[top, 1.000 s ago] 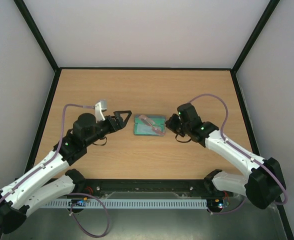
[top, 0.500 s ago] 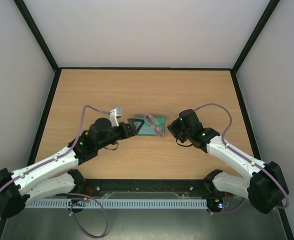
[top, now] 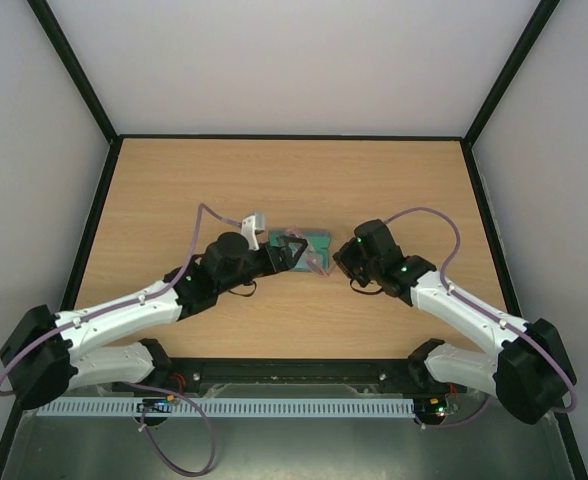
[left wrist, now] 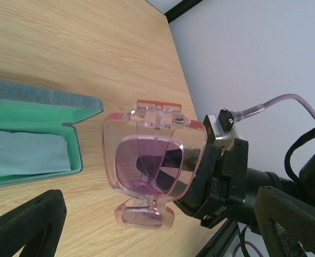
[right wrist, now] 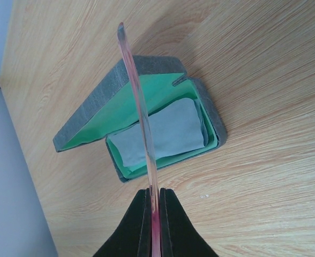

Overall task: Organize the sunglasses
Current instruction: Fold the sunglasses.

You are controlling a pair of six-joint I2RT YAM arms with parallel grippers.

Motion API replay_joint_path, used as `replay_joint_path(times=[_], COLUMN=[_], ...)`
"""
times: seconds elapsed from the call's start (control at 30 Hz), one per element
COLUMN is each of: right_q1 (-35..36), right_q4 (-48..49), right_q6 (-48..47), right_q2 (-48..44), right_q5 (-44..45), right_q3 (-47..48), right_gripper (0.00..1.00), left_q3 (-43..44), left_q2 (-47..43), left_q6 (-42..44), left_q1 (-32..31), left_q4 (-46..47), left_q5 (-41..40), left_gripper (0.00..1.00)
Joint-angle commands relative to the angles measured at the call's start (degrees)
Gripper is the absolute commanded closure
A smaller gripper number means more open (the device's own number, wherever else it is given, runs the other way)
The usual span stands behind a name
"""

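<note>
In the left wrist view my left gripper's fingers stop short of the sunglasses' front, so the gripper should move about 2 cm down and about 2 cm outward toward that front, before closing on the sunglasses.
The pink translucent sunglasses (left wrist: 152, 160) are held upright above the table, over the open case. My right gripper (right wrist: 155, 195) is shut on them. They appear edge-on in the right wrist view (right wrist: 141, 107) and small in the top view (top: 317, 262). The grey-blue case with green lining (right wrist: 200, 115) lies open behind them, with the pale blue-grey cloth (right wrist: 163, 134) inside. My left gripper (left wrist: 157, 225) is open, its fingers stopping short of the sunglasses without touching them. In the top view it (top: 292, 250) hovers over the case (top: 317, 240), facing my right gripper (top: 336, 262).
The wooden table (top: 274, 180) has black edge rails and white walls around it. The case lid (right wrist: 109, 101) stands open, tilted away from the tray. Purple cables loop off both wrists.
My left arm has swung right from the table's left-middle to the case, jaws open. My right gripper has drawn the sunglasses slightly nearer, still over the case.
</note>
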Motion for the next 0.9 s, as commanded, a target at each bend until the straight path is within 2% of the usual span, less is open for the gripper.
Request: replay_joint_path(times=[0.0,0.43,0.87], right_q1=[0.4,0.5,0.5], right_q4=[0.8,3.2,3.8], right_q6=[-0.3,0.3,0.1], right_q2=[-0.8,-1.6,-1.6], right_q5=[0.9,-0.3,-0.9], right_q3=[-1.2,-4.0,-4.1], right_gripper=[0.99,0.99,0.99], left_q3=[2.1,3.9,4.8], left_q2=[2.1,6.6,9.0], left_q6=[0.3,0.6,1.3], left_q1=[-0.4,-0.4,-0.6], left_q4=[3.2,4.5,4.9], left_q5=[-1.2,-1.1,-0.9], left_gripper=[0.0,0.01,0.08])
